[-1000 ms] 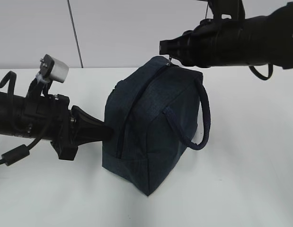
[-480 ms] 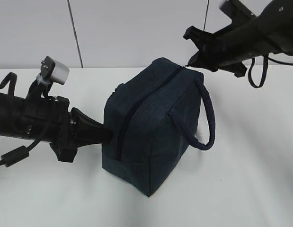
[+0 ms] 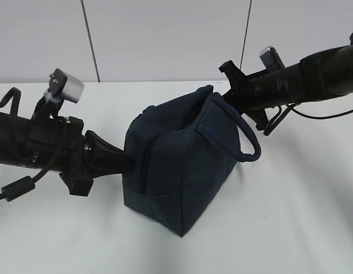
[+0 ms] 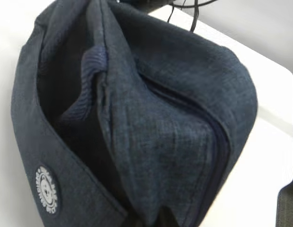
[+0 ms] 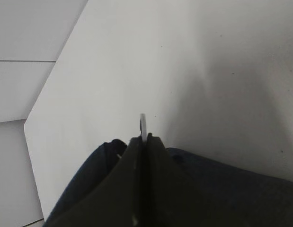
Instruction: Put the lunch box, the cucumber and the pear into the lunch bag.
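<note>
I need to lift the ring pull (image 5: 143,124) before my right gripper lets go of it. The top of the lunch bag bunches at an angle toward my gripper's fingers on the ring pull.
The dark navy lunch bag (image 3: 176,165) stands on the white table, its looped handle (image 3: 247,142) hanging to the right. Its zipper (image 3: 145,165) runs up the left face. My left gripper (image 3: 126,161) presses into the bag's lower left end; in the left wrist view the gripper (image 4: 160,220) is closed on a fold of the bag's fabric (image 4: 174,118). My right gripper (image 3: 226,97) is at the bag's top right corner, and in the right wrist view the gripper (image 5: 145,139) is shut on the metal ring pull (image 5: 143,124). The lunch box, cucumber and pear are out of view.
The white table (image 3: 290,217) extends in front of and to the right of the bag. A grey panelled wall (image 3: 165,40) stands behind. Cables (image 3: 16,185) hang from my left arm. The table's edge shows in the left wrist view (image 4: 283,198).
My right gripper has swung down and to the right, from above the bag's top to beside its top right corner. The bag's top has slumped and folded. The left arm has not moved.
</note>
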`<state>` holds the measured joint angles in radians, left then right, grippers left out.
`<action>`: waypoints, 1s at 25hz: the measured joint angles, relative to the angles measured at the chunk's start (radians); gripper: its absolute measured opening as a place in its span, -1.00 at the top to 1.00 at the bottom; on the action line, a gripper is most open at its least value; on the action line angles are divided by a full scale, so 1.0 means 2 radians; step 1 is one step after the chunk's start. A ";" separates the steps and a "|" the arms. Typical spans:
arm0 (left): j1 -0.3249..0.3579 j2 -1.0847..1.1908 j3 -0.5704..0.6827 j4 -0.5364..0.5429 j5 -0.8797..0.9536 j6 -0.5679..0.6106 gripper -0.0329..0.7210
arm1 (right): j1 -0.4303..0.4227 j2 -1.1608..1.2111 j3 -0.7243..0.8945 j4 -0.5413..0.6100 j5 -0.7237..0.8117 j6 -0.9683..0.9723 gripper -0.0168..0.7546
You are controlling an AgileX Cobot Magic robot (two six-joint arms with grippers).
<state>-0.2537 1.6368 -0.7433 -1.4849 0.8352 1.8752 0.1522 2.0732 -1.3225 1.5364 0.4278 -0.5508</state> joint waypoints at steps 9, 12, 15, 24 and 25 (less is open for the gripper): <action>0.000 0.000 0.000 -0.001 -0.005 -0.002 0.90 | -0.015 0.015 0.000 0.072 0.037 -0.093 0.96; 0.000 0.000 0.000 0.003 -0.005 -0.002 0.90 | -0.016 0.010 -0.002 0.111 0.056 -0.152 0.96; 0.000 0.000 0.000 0.004 -0.005 -0.002 0.90 | -0.016 -0.009 -0.014 0.117 0.056 -0.172 0.96; 0.000 0.000 0.000 0.000 -0.008 -0.002 0.90 | -0.016 -0.039 -0.025 0.117 0.055 -0.177 0.96; 0.000 0.000 0.000 -0.001 -0.008 -0.002 0.90 | -0.016 -0.039 -0.025 0.117 0.054 -0.177 0.96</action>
<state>-0.2537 1.6368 -0.7433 -1.4861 0.8189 1.8707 0.1211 1.9944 -1.3727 1.7698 0.5363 -0.9040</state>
